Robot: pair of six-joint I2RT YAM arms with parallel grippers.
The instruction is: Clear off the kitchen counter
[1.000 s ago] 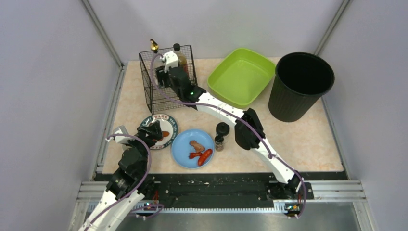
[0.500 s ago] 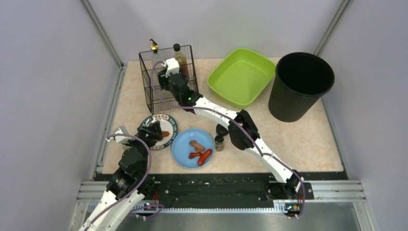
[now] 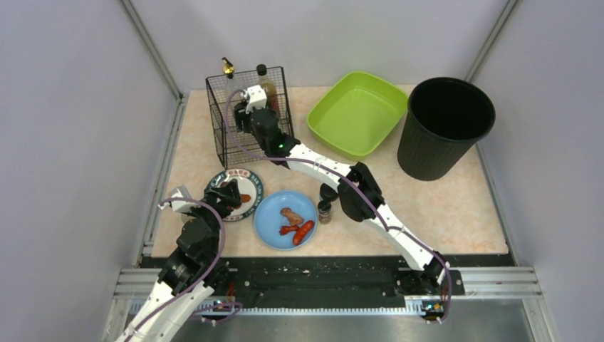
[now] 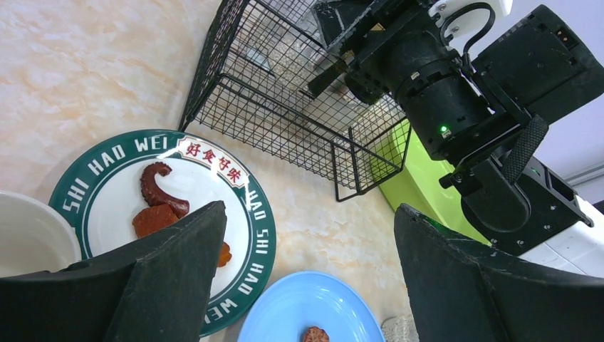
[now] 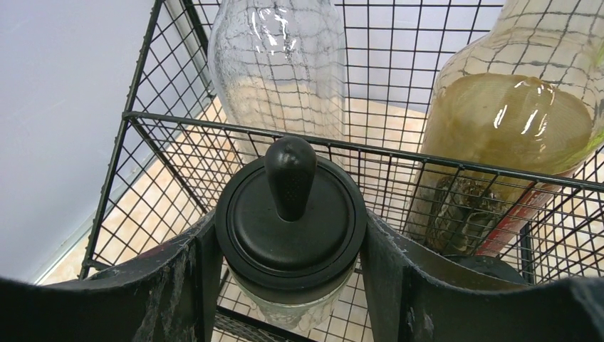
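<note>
The glass jar is above the basket's empty wire bottom, so it would end up standing in the basket (image 3: 214, 121). The right gripper I have on it should open.
The kitchen counter (image 3: 441, 206) is a beige marbled worktop. My right gripper (image 3: 241, 114) reaches into a black wire basket (image 3: 214, 121) at the back left. In the right wrist view the right gripper (image 5: 290, 235) is shut on a glass jar with a black knobbed lid (image 5: 290, 206), both fingers against the lid. My left gripper (image 3: 226, 194) is open and empty over a green-rimmed plate (image 3: 251, 184) with red food pieces. In the left wrist view the left gripper (image 4: 310, 285) hangs between that plate (image 4: 107, 171) and a blue plate (image 4: 306, 313).
A clear bottle (image 5: 274, 64) and an amber bottle (image 5: 509, 135) stand in the basket. The blue plate (image 3: 274, 214) holds sausages (image 3: 299, 229). A small black-lidded jar (image 3: 325, 206) stands beside it. A green tub (image 3: 356, 114) and a black bin (image 3: 445, 125) are at the back right.
My right arm's elbow has dropped toward the counter and its gripper has shifted slightly further into the basket with the jar. The left arm has not moved.
</note>
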